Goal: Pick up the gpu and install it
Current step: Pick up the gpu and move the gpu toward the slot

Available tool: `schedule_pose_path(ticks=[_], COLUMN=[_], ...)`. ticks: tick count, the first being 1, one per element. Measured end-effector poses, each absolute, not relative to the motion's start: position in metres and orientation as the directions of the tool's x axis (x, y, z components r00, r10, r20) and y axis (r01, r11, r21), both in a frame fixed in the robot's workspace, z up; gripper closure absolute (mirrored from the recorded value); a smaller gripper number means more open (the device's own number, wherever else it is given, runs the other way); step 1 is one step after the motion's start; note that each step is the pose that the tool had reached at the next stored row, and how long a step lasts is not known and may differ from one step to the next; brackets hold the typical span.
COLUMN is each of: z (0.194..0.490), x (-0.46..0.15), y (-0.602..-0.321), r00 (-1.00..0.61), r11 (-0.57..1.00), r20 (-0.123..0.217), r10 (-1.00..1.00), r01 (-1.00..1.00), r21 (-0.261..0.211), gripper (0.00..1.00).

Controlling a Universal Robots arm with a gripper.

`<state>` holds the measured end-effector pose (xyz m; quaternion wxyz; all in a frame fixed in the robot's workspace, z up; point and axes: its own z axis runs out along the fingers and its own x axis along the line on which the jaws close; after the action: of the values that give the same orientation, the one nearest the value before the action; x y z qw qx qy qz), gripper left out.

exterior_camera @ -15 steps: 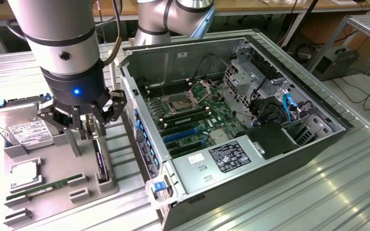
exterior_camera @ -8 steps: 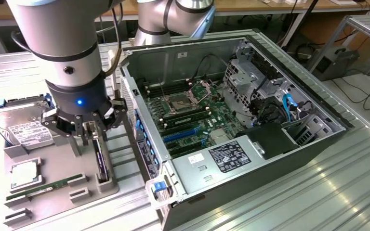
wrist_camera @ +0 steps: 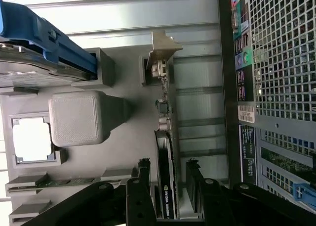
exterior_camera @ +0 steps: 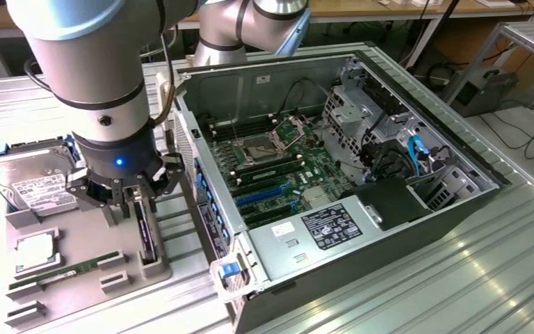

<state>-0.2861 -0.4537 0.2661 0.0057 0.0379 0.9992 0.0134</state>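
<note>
My gripper is to pick up the GPU next by its flat-sided black cooler end (wrist_camera: pixel 167 186) to install it, because bumpy parts stick out near the silver bracket (wrist_camera: pixel 161 48).
The gpu (exterior_camera: pixel 145 235) stands on edge in a slot of the grey holder tray (exterior_camera: pixel 67 229), beside the open computer case (exterior_camera: pixel 452 209). In the wrist view the gpu (wrist_camera: pixel 165 142) shows as a thin card with its silver end bracket (wrist_camera: pixel 161 48) at the far end and a black cooler edge near the fingers. My gripper (exterior_camera: pixel 130 203) hangs right over the card. Its black fingers (wrist_camera: pixel 143 169) stand open, one on each side of the card, with small gaps to it. The gripper (wrist_camera: pixel 167 164) straddles the card's cooler end.
On the tray lie a hard drive (exterior_camera: pixel 30 182) in a blue caddy (wrist_camera: pixel 44 38), a CPU (exterior_camera: pixel 33 250) and a memory stick (exterior_camera: pixel 63 270). The case's motherboard (exterior_camera: pixel 286 174) has blue slots (exterior_camera: pixel 258 196). The case's perforated rear wall (wrist_camera: pixel 281 53) stands close beside the tray.
</note>
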Motion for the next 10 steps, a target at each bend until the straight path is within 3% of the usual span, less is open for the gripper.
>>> schedule_pose_path(ticks=[10], z=[0.250], x=[-0.287], y=[-0.453], r00=[-0.997], r11=[0.997], r20=[-0.010], r10=[0.076], r01=[0.076], r21=[0.035], gripper=[0.58])
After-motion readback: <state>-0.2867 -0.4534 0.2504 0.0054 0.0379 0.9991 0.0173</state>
